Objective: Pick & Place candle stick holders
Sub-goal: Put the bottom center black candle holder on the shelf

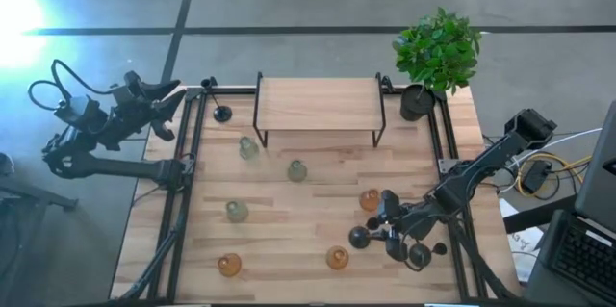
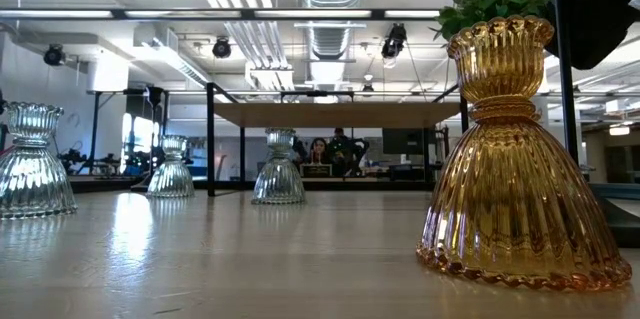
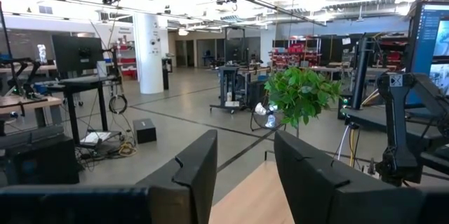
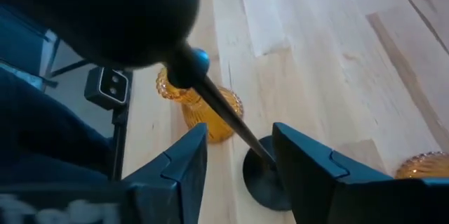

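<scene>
I will place the black candlestick on the wooden shelf, so next my right gripper will grab the candlestick by its thin stem point(image 4: 235, 122).
My right gripper point(image 1: 383, 222) is low over the table's near right part and open. In the right wrist view the thin stem point(image 4: 235, 122) of a black candlestick runs between its fingers point(image 4: 238, 164). One round end point(image 4: 263, 182) is on the table and the wide end point(image 4: 105, 13) is close to the camera. Black round parts point(image 1: 359, 237) point(image 1: 421, 254) lie beside the gripper. Another black candlestick point(image 1: 222, 113) stands at the far left. Three pale green holders point(image 1: 248, 147) point(image 1: 296, 169) point(image 1: 236, 211) and three amber ones point(image 1: 228, 265) point(image 1: 337, 257) point(image 1: 370, 199) stand on the table. My left gripper point(image 1: 178, 92) waits open point(image 3: 245, 175) by the far left corner. My right gripper stands open around the candlestick's stem, which passes right beside one finger point(image 4: 295, 161) near the end that is on the table. I cannot tell whether the finger touches it.
A low wooden shelf on black legs point(image 1: 318, 105) stands at the far middle. A potted green plant point(image 1: 438, 52) is at the far right corner. A black frame point(image 1: 197, 153) borders the table. In the low view an amber holder point(image 2: 515, 159) stands close to the camera.
</scene>
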Controlling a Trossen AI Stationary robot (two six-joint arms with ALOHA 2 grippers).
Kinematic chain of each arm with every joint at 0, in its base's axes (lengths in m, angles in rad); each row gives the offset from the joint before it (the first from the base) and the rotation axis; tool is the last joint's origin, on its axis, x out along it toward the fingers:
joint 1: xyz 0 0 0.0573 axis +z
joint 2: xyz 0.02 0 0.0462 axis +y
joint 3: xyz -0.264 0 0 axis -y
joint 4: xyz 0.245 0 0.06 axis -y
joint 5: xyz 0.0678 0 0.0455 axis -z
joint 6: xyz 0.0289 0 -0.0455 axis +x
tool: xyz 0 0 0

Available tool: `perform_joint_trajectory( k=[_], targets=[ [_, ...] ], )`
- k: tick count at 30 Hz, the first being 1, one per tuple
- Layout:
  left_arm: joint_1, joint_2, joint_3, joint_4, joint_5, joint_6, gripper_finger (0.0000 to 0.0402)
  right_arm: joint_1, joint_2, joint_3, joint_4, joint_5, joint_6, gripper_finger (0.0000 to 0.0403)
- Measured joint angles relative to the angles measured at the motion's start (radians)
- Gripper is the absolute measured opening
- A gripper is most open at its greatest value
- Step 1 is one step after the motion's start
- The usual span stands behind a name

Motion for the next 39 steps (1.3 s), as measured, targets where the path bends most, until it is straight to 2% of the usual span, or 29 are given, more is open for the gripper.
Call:
perform_joint_trajectory(
  k=[11, 19, 26, 28, 35, 39],
  targets=[
    [0.000, 0.000, 0.000, 0.000, 0.000, 0.000, 0.0147, -0.020, 0.000, 0.000, 0.025, 0.001, -0.046, 0.0106],
    [0.000, 0.000, 0.000, 0.000, 0.000, 0.000, 0.0147, -0.046, -0.001, 0.000, 0.022, 0.011, -0.073, 0.0019],
    [0.000, 0.000, -0.001, 0.000, 0.000, 0.000, 0.0147, -0.080, -0.020, 0.000, 0.044, 0.015, -0.099, 0.0012],
    [0.000, 0.000, -0.001, 0.000, 0.000, 0.004, 0.0147, -0.108, -0.034, 0.023, 0.018, 0.049, -0.150, 0.0011],
    [0.000, 0.000, -0.001, 0.000, -0.009, 0.010, 0.0147, -0.271, -0.069, 0.176, -0.128, 0.052, -0.339, 0.0010],
    [0.000, 0.000, -0.001, 0.001, -0.056, 0.015, 0.0147, -0.394, -0.073, 0.300, -0.225, -0.011, -0.394, 0.0010]
  ],
)
